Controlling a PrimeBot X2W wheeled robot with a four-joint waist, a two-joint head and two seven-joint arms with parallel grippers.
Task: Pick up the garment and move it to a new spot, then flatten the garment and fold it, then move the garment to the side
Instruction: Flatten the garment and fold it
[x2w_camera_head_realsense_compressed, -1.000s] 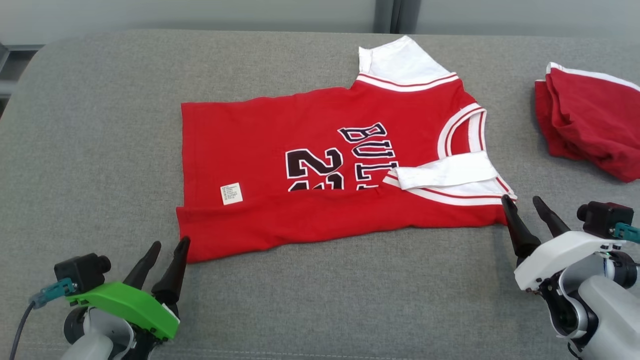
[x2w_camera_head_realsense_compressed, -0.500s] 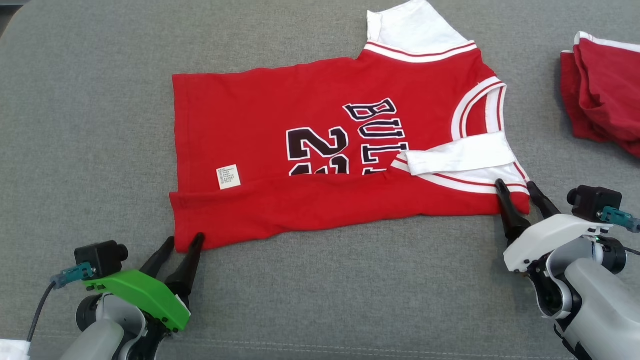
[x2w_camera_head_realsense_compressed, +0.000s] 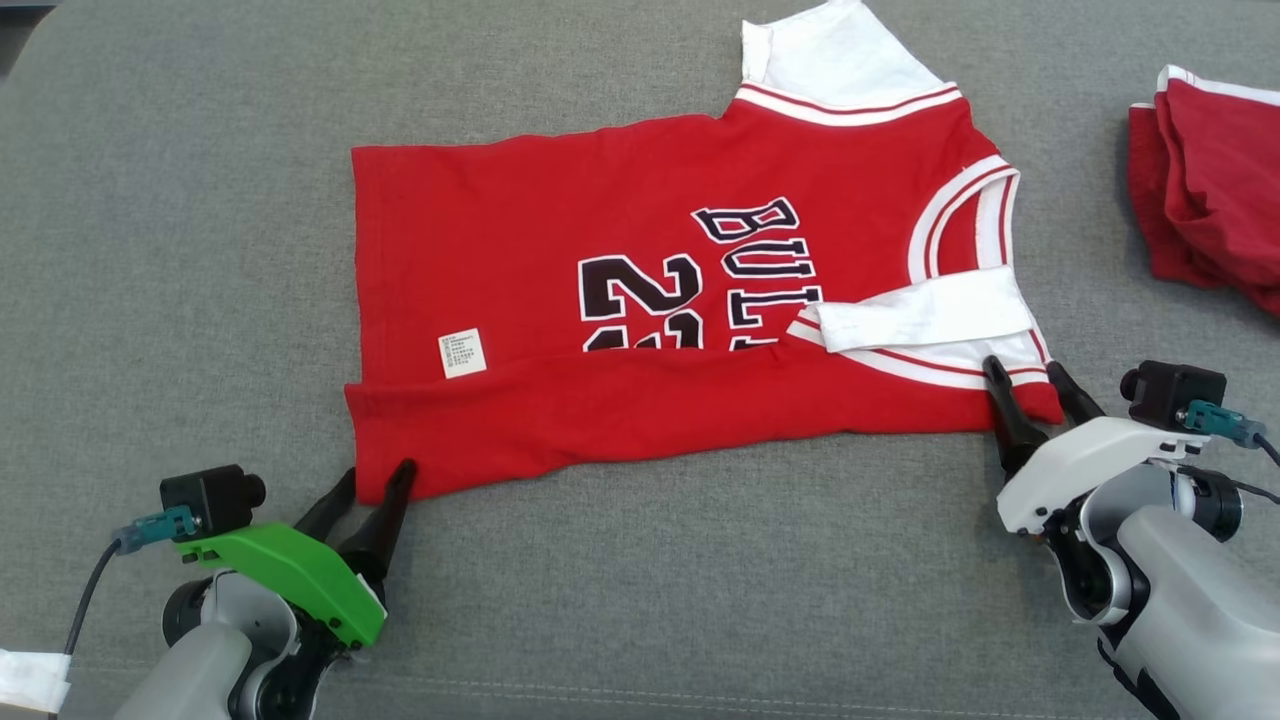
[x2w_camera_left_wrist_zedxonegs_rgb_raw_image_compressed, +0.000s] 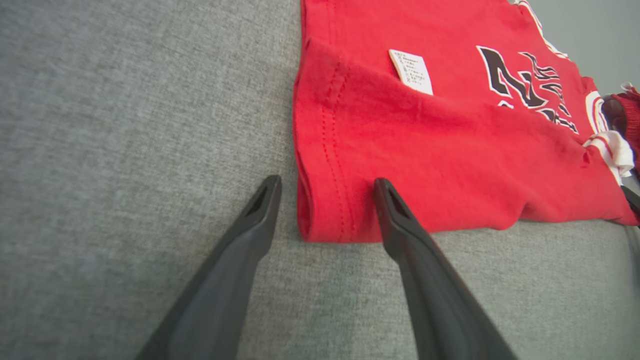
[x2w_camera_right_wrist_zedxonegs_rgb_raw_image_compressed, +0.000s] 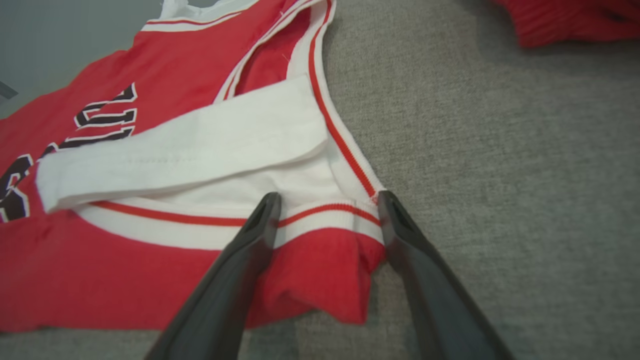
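I need to grab the garment (x2w_camera_head_realsense_compressed: 620, 250) next with my left gripper, by its red hem corner (x2w_camera_head_realsense_compressed: 381, 472), because the folded cloth stands up a little there and the rest lies flat.
The garment (x2w_camera_head_realsense_compressed: 620, 250), a red jersey with white sleeves and dark lettering, lies on the grey cushion with its near edge folded up over the front. My left gripper (x2w_camera_head_realsense_compressed: 375, 472) stands open, its fingers straddling the near hem corner (x2w_camera_left_wrist_zedxonegs_rgb_raw_image_compressed: 327, 210) of the jersey. My right gripper (x2w_camera_head_realsense_compressed: 1023, 367) is open too, with the near shoulder corner (x2w_camera_right_wrist_zedxonegs_rgb_raw_image_compressed: 325, 250) between its fingers, one on top of the cloth and the other at its outer edge. Neither pair of fingers has closed on the fabric.
A second red garment (x2w_camera_head_realsense_compressed: 1210, 180) lies crumpled at the right edge of the grey cushion (x2w_camera_head_realsense_compressed: 150, 250). A seam of the cushion runs along the front near my arms. A white scrap (x2w_camera_head_realsense_compressed: 25, 680) shows at the lower left corner.
The head camera has tilted down, shifting the whole picture. Both grippers have come down onto the jersey's near corners, which now sit between their fingers. The jersey lies as before.
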